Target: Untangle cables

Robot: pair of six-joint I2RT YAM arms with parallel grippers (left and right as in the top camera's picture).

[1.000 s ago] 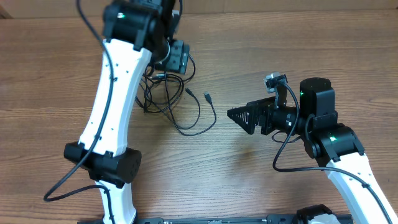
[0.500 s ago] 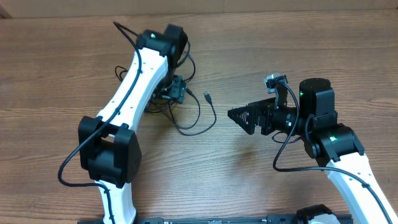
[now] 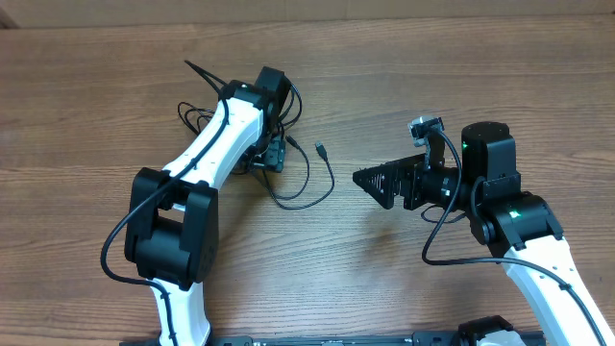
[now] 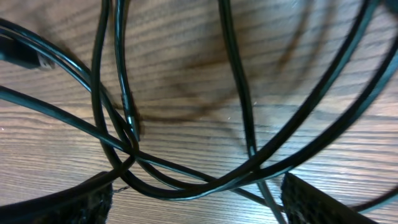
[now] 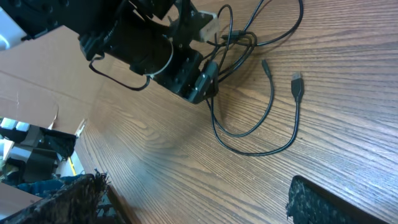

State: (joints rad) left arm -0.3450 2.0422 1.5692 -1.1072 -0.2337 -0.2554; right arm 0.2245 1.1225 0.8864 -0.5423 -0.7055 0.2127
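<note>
The cables need to be grabbed next by my left gripper, across the parts where they cross. The plug tips then stay free, so my right gripper can untangle the cables.
The cables (image 3: 332, 181) are thin black cords lying in a loose tangle left of centre on the wooden table, with a loop trailing toward me. Two plug tips (image 3: 322, 151) rest free at the right of the tangle. My left gripper (image 3: 274, 154) is down on the tangle and open. In the left wrist view several crossing strands (image 4: 130, 143) run between its fingers (image 4: 323, 205), and nothing is pinched. My right gripper (image 3: 370, 181) hovers open to the right of the loop, pointing at it. Its view shows the cables (image 5: 233, 43) and a plug (image 5: 297, 84) ahead of it.
The left arm (image 3: 207, 144) stretches over the left half of the table and hides part of the tangle. Thicker black arm cables (image 3: 437, 226) hang by the right arm. Brown cardboard (image 5: 50, 81) stands beyond the table's far edge.
My left arm swung down and toward me, bringing its gripper from the far side onto the tangle. Strands now show spread out to the left. The right arm has not moved.
</note>
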